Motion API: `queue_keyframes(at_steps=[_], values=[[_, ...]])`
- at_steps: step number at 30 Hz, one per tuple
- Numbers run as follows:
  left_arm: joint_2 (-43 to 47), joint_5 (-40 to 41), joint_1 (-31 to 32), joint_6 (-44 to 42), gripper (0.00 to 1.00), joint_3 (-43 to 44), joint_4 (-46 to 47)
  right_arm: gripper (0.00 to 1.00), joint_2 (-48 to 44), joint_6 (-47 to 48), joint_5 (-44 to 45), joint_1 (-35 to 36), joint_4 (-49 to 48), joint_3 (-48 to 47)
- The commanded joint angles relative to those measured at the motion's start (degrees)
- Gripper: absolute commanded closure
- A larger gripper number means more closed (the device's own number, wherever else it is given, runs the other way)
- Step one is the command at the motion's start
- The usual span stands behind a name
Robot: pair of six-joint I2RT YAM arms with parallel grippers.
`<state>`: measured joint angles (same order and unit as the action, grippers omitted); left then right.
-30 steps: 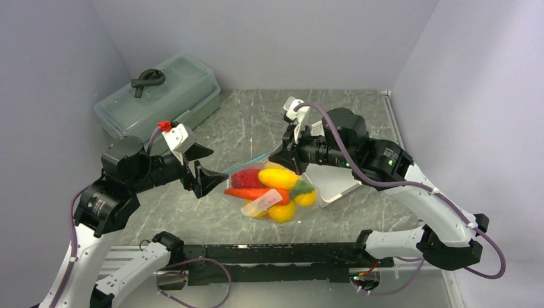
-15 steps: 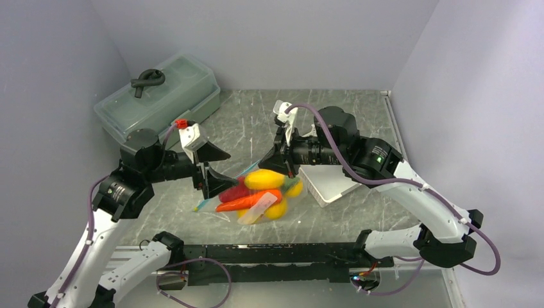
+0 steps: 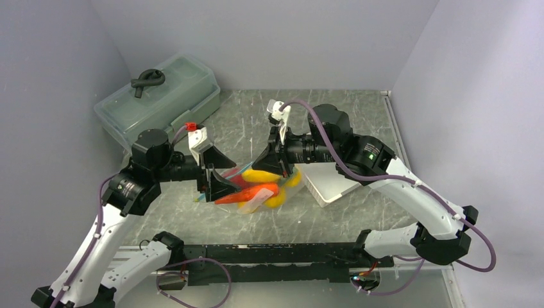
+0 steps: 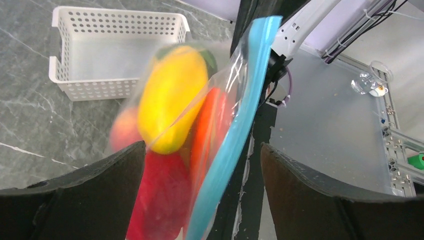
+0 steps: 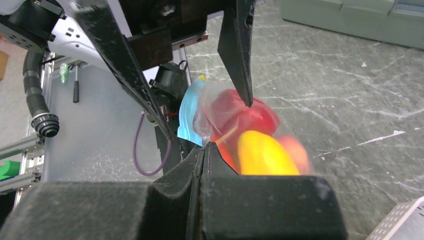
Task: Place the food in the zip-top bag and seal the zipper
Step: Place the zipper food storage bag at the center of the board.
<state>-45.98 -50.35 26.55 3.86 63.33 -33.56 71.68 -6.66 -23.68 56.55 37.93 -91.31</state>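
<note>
The left gripper needs to close on the zipper (image 3: 235, 174) now, because the zipper runs back past the fingers in their gap and closing would hold it.
The clear zip-top bag (image 3: 256, 187) holds the food: a yellow fruit (image 4: 170, 100), a red pepper (image 4: 155, 200), an orange carrot (image 4: 210, 125) and a pink piece (image 4: 122, 130). My right gripper (image 3: 272, 168) is shut on the bag's edge near the mouth (image 5: 204, 147) and holds it up, tilted. The teal zipper (image 4: 240, 115) runs between the jaws of my left gripper (image 4: 202, 146), which is open and straddles the bag's mouth end without touching it. It also shows in the top view (image 3: 224, 172). The zipper's end shows in the right wrist view (image 5: 190, 112).
A white latticed basket (image 3: 330, 186) stands right of the bag; it also shows in the left wrist view (image 4: 120, 50). A large translucent lidded box (image 3: 160, 96) sits at the back left. The black base rail (image 3: 276, 253) runs along the near edge.
My right gripper has carried the bag left and tilted it. My left gripper has moved right, and its open jaws now straddle the zipper end.
</note>
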Motion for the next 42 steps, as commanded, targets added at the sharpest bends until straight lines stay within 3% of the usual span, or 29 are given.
queue_keyframes(at_steps=[1,10,14,17,19,26,31,33,38,42], values=[[-0.4,-2.4,-0.2,-0.1,0.13,-0.8,2.3,1.00,-0.3,-1.3,-2.6,0.0,-6.0,-3.9],[-1.8,-1.9,-0.2,-1.7,0.33,-0.3,0.4,1.00,0.4,-1.7,-3.1,0.0,-5.8,-5.3],[-1.6,-0.8,-0.2,-2.3,0.54,0.1,-0.8,1.00,0.5,-1.7,-3.1,0.0,-5.9,-5.2],[-1.5,-0.1,-0.2,-2.4,0.77,0.3,-1.0,1.00,0.3,-1.7,-3.2,0.0,-6.1,-4.9],[-1.8,1.3,-0.2,-2.3,1.00,0.9,-1.6,1.00,0.1,-1.7,-3.2,0.0,-6.1,-4.8],[-2.8,4.0,-0.2,-1.3,1.00,2.4,-1.4,1.00,-0.9,-1.2,-1.7,0.0,-4.9,-4.2],[-3.3,6.8,-0.2,-1.0,1.00,3.3,-1.0,0.99,-2.6,-0.7,4.4,0.0,-3.1,-3.2],[-3.7,8.1,-0.2,-1.3,1.00,3.9,-1.3,0.93,-3.5,-0.4,6.5,0.0,-2.6,-2.6],[-4.4,12.5,-0.2,-2.0,1.00,5.6,-2.6,0.63,-5.8,0.1,13.5,-0.1,-1.1,-1.0],[-5.4,17.5,-0.2,-3.1,1.00,7.7,-4.5,0.54,-8.4,0.3,21.1,-0.2,0.2,0.6]])
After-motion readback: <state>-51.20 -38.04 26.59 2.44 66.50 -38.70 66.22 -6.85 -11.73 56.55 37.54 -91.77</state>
